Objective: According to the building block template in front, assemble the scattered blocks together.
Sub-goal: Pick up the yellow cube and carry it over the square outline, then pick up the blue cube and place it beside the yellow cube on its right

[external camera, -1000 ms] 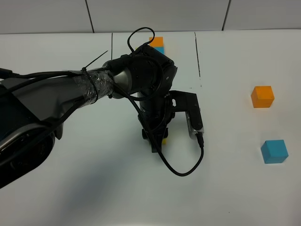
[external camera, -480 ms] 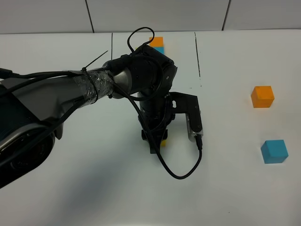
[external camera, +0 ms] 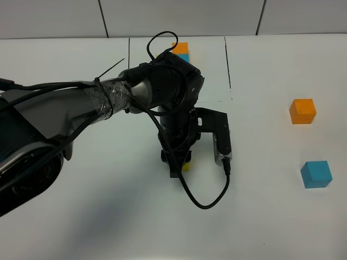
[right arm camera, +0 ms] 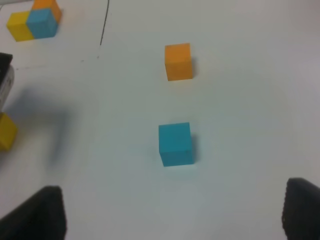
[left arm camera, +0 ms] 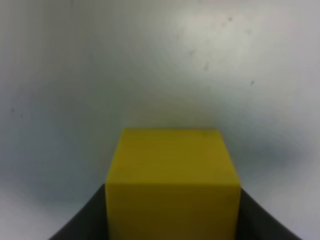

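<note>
My left gripper releases the yellow cube next, since the yellow cube's lower edge (external camera: 186,169) meets the white table below the gripper's fingers and the cube would rest there.
My left gripper (external camera: 178,164) hangs over the middle of the table, shut on the yellow cube (external camera: 186,166), which only peeks out below the wrist. In the left wrist view the yellow cube (left arm camera: 172,182) sits between the dark fingers (left arm camera: 82,225), close above the white table. The orange cube (external camera: 302,111) and the sky-blue cube (external camera: 316,174) lie apart on the right. The template (external camera: 181,51) at the back is partly hidden by the arm; in the right wrist view the template (right arm camera: 34,20) shows yellow, blue and orange. My right gripper (right arm camera: 175,215) is open above the sky-blue cube (right arm camera: 175,144) and orange cube (right arm camera: 178,61).
Thin black lines (external camera: 228,62) frame the template's area at the back. The bulky left arm (external camera: 81,114) and its looping cable (external camera: 209,203) cover the table's left and middle. A white wall runs along the far edge.
The left gripper with the yellow cube has shifted slightly left and toward the front edge. The orange and sky-blue cubes have not moved.
</note>
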